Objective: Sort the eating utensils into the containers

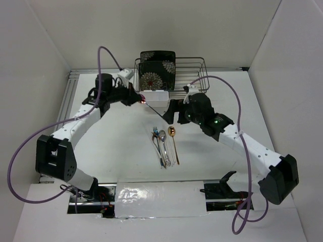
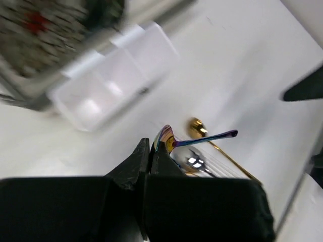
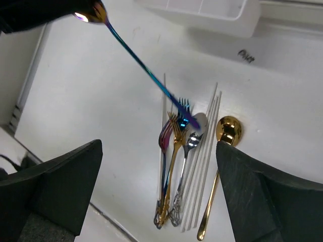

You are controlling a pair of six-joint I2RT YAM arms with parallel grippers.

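I should move my left gripper about 7 cm outward and about 3 cm to the left to bring the spoon's handle over the tub [image 1: 162, 103] before I let go of it. The spoon's handle slants past the tub, so the spoon would land on the tabletop if I opened now.
My left gripper [image 1: 140, 98] is shut on the bowl of an iridescent spoon [image 3: 141, 63], holding it in the air just left of the small white tub [image 1: 162, 103]. The spoon's handle [image 2: 207, 137] slants down toward the pile on the table. In the left wrist view the jaws [image 2: 151, 146] pinch the bowl, with the tub [image 2: 96, 108] beyond. My right gripper [image 1: 174, 112] hangs open over the other utensils [image 1: 164, 146]; nothing lies between its fingers [image 3: 159, 146]. Below it lie ornate forks [image 3: 174, 166], a silver spoon [image 3: 191, 143], pale chopsticks [image 3: 202, 166] and a gold spoon [image 3: 228, 130].
A dark wire rack [image 1: 194, 75] stands at the back of the table behind the tub, with a black floral plate [image 1: 157, 69] upright in it. White walls close in the table on the left, right and back.
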